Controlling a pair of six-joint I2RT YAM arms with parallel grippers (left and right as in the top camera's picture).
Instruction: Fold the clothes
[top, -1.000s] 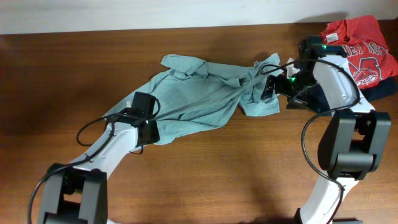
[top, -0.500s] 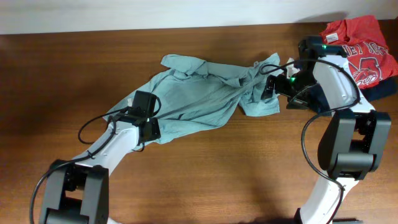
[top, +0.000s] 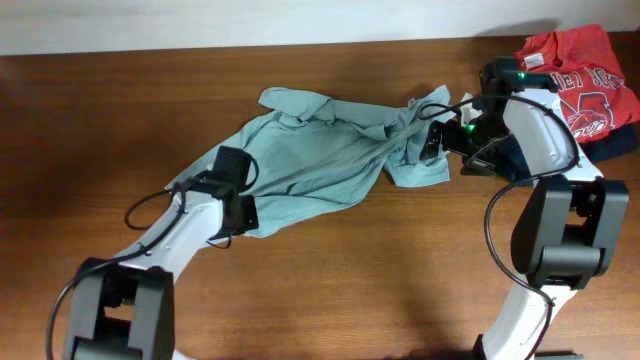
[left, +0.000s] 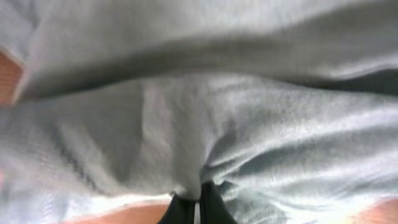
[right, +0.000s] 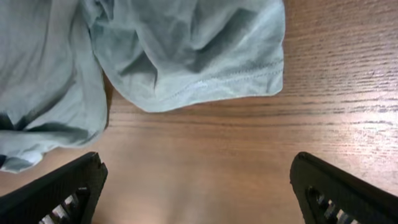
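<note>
My right gripper grabs the sage T-shirt's hem (top: 425, 182) (right: 219, 94) next at the T-shirt's bunched end, opposite my left gripper, to stretch and spread the T-shirt flat for folding.
The sage T-shirt (top: 320, 160) lies wrinkled and stretched across the middle of the wooden table, its right end bunched. My left gripper (top: 243, 200) is at the shirt's lower-left edge, shut on a pinch of its fabric; the left wrist view shows the two fingertips (left: 196, 208) closed on the grey-green cloth (left: 205, 112). My right gripper (top: 432, 142) hovers over the shirt's bunched right end, open and empty. In the right wrist view its fingers (right: 199, 186) are wide apart above bare wood, with the shirt's hem (right: 186, 56) beyond them.
A red shirt with white lettering (top: 580, 70) lies at the far right corner on a dark navy folded garment (top: 620, 140). The table's far edge meets a white wall (top: 250, 20). Bare wood (top: 350, 280) lies in front of the shirt.
My left gripper has shifted only slightly with the shirt's lower-left edge, pulling that hem a little. The right arm has not moved.
</note>
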